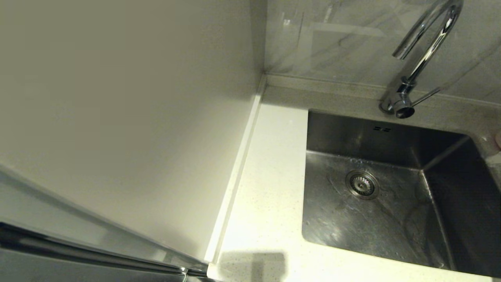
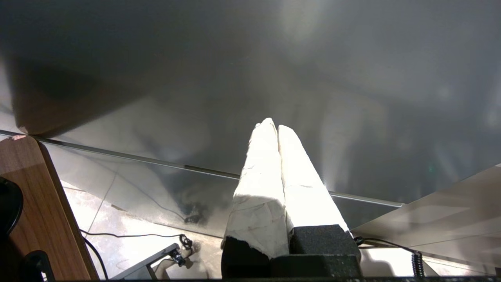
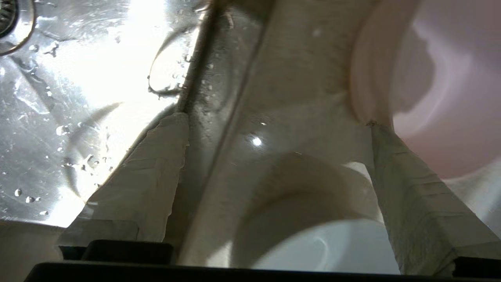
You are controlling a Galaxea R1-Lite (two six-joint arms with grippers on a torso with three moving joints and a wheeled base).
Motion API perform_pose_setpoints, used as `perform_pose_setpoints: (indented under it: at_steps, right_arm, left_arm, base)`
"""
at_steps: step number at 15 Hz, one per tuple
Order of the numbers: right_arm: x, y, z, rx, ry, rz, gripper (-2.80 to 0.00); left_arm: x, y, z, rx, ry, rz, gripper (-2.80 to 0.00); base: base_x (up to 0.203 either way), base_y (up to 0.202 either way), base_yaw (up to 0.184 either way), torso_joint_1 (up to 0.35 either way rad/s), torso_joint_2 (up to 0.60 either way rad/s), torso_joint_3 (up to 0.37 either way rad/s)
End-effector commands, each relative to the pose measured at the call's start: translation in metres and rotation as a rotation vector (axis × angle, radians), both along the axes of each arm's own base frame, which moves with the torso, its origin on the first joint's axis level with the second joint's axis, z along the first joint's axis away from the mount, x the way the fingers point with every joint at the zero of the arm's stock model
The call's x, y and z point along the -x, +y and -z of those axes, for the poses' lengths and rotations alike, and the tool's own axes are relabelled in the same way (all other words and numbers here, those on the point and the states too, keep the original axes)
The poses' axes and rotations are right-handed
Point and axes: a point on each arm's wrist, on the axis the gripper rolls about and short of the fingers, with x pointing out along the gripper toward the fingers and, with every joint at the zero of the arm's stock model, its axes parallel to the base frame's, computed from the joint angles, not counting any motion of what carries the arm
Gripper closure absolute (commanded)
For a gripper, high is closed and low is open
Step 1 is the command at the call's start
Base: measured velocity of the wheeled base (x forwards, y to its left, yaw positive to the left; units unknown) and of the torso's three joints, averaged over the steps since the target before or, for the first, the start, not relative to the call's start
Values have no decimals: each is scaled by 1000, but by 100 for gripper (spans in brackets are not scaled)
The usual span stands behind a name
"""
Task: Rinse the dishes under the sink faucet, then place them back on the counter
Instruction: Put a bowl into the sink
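Observation:
My right gripper needs to move toward the pink bowl's rim [image 1: 498, 140] [image 3: 360, 77] first and then close on it, because both fingers hang outside the rim of the bowl.
The right wrist view shows my right gripper [image 3: 276, 122] open over the counter strip [image 3: 297, 78] beside the sink [image 3: 78, 98]. A pale pink bowl [image 3: 450, 98] stands just past one fingertip [image 3: 377, 135]. A white bowl [image 3: 313, 246] lies below, between the fingers, and nothing is gripped. In the head view only a sliver of the pink bowl [image 1: 498, 139] shows at the right edge. The sink [image 1: 391, 219] holds no bowl, and the faucet [image 1: 422, 55] runs no water. The yellow bowl is out of view. My left gripper [image 2: 273, 125] is shut on nothing, parked low beside a grey panel.
White counter [image 1: 270, 188] runs along the sink's left side, bounded by a plain upright white panel [image 1: 129, 117]. The basin floor is wet around the drain [image 1: 362, 184]. Cables lie on the floor [image 2: 133, 235] beneath the left arm.

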Motion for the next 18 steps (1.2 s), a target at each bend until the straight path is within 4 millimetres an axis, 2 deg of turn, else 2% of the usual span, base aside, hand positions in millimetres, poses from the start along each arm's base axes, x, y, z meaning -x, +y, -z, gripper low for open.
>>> perform_pose_setpoints:
  at_steps: [1, 4, 10, 14, 15, 18]
  right_arm:
    - [4, -1, -8, 18, -18, 5, -280]
    - [-2, -5, -8, 28, -61, 19, -280]
    - [-23, -19, 10, 70, -116, 74, -280]
    - [-24, -21, 12, 50, -124, 101, -280]
    - [-24, -21, 11, 47, -129, 108, 0]
    - [-22, -19, 6, 44, -140, 109, 0]
  left_arm:
    - [0, 0, 1, 0, 3, 0, 0]
    - [0, 0, 1, 0, 3, 0, 0]
    - [0, 0, 1, 0, 3, 0, 0]
    - [0, 0, 1, 0, 3, 0, 0]
    - [0, 0, 1, 0, 2, 0, 0]
    - [0, 0, 1, 0, 3, 0, 0]
  base:
    - [0, 0, 0, 0, 0, 0]
    - [0, 0, 0, 0, 0, 0]
    - [0, 0, 0, 0, 0, 0]
    - [0, 0, 0, 0, 0, 0]
    - [0, 0, 0, 0, 0, 0]
    - [0, 0, 0, 0, 0, 0]
